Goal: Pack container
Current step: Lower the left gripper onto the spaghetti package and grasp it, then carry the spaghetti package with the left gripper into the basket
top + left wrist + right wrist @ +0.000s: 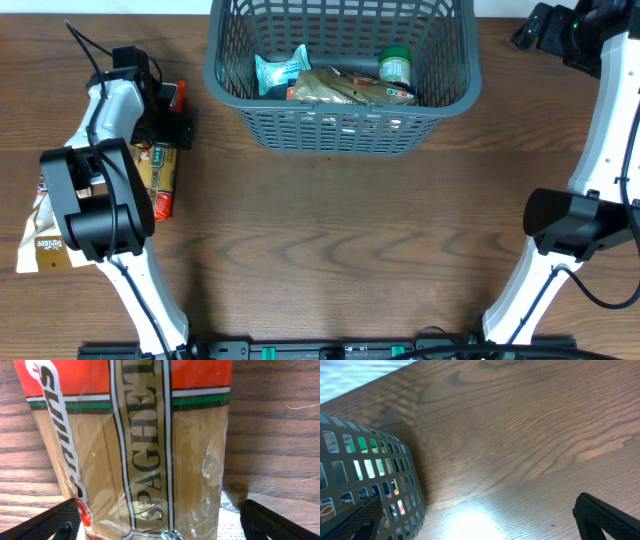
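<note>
The spaghetti packet needs to go into the basket [340, 125] lengthwise, so my left gripper needs to grab it next across its clear middle, with my fingers on both long sides.
The grey-blue lattice basket [340, 125] stands at the table's far middle and holds a teal packet [275, 72], a brown bag [340, 88] and a green-lidded jar [395, 66]. A spaghetti packet [160, 165], clear with red ends, lies on the table at the left. My left gripper [165, 120] is open and low over it. In the left wrist view its fingers [160, 527] straddle the packet [145, 445] without closing on it. My right gripper [553, 30] is open and empty at the far right, beside the basket wall [370, 480].
A white and brown bag [45, 240] lies at the left edge, partly under my left arm. Bare wooden table [350, 250] spreads in front of the basket. In the right wrist view, bare wood [520, 435] lies right of the basket.
</note>
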You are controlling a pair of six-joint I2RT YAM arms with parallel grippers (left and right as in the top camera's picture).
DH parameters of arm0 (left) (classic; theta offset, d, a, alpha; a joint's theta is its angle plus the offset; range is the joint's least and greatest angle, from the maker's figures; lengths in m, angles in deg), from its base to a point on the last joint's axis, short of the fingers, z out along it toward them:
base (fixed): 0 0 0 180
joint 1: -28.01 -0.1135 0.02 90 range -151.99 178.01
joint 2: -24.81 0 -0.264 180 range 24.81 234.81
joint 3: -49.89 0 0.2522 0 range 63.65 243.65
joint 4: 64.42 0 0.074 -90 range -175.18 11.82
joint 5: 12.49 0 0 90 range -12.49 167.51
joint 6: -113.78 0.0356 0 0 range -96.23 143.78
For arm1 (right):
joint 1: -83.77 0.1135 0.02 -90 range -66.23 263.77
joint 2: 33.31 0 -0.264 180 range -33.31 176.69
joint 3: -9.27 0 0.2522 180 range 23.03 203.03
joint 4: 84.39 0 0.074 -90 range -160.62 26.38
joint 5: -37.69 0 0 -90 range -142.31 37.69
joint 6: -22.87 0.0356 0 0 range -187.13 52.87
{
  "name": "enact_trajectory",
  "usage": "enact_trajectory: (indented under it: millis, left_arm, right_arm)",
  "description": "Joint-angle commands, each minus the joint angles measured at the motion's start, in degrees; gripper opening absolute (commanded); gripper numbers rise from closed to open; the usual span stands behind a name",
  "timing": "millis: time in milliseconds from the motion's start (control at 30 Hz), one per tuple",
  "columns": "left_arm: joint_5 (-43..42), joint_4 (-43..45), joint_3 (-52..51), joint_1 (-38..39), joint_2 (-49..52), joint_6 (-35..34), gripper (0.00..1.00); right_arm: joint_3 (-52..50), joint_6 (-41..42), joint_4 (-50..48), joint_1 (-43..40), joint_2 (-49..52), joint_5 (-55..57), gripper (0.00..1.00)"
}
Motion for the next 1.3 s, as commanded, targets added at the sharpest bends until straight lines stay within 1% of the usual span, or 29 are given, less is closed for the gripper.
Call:
enact_trajectory:
  millis: [0, 67, 133, 167, 233, 267, 333, 367, 633, 867, 1033, 1267]
  left_arm:
    - [-2.56, -1.44, -4.35, -0.72, 5.11, -0.13, 0.89]
    - [-2.56, -1.60, -4.35, -0.81, 5.11, -0.13, 0.78]
    - [-2.56, -1.79, -4.35, -0.81, 5.11, -0.13, 0.62]
    - [-2.56, -1.90, -4.35, -0.79, 5.11, -0.11, 0.52]
    - [-2.56, -2.32, -4.35, -0.81, 5.11, -0.13, 0.42]
    - [-2.56, -2.54, -4.35, -0.81, 5.11, -0.11, 0.34]
    - [-2.56, -2.93, -4.35, -0.81, 5.11, -0.11, 0.08]
    - [-2.56, -3.17, -4.35, -0.79, 5.11, -0.13, 0.06]
    - [-2.58, -4.37, -4.33, -0.79, 4.68, -1.40, 0.06]
    - [-2.58, -4.66, -4.13, -0.79, 1.05, -1.44, 0.06]
    - [-2.58, -5.97, -3.56, -0.79, -6.32, -3.23, 0.06]
    - [-2.58, -6.78, -1.51, -0.79, -22.91, -5.53, 0.05]
  right_arm:
    - [-0.22, 0.22, 0.11, 0.61, 0.02, -0.22, 0.99]
    - [-0.22, 0.22, 0.20, 0.61, 0.02, -0.20, 0.99]
    - [-0.22, 0.20, 0.33, 0.61, 0.02, -0.20, 0.99]
    - [-0.22, 0.20, 0.42, 0.61, 0.02, -0.20, 0.99]
    - [-0.22, 0.20, 0.46, 0.61, 0.02, -0.20, 0.99]
    - [-0.22, 0.17, 0.44, 0.61, 0.02, -0.17, 0.99]
    - [-0.22, 0.20, 0.44, 0.61, 0.02, -0.17, 0.99]
    - [-0.22, 0.17, 0.42, 0.61, 0.02, -0.17, 0.99]
    - [-0.22, 0.15, 0.44, 0.59, 0.02, -0.17, 0.99]
    - [-0.22, 0.15, 0.44, 0.61, 0.02, -0.17, 0.99]
    - [-0.22, 0.15, 0.44, 0.61, 0.02, -0.17, 0.99]
    - [-0.22, 0.15, 0.44, 0.61, 0.02, -0.20, 0.99]
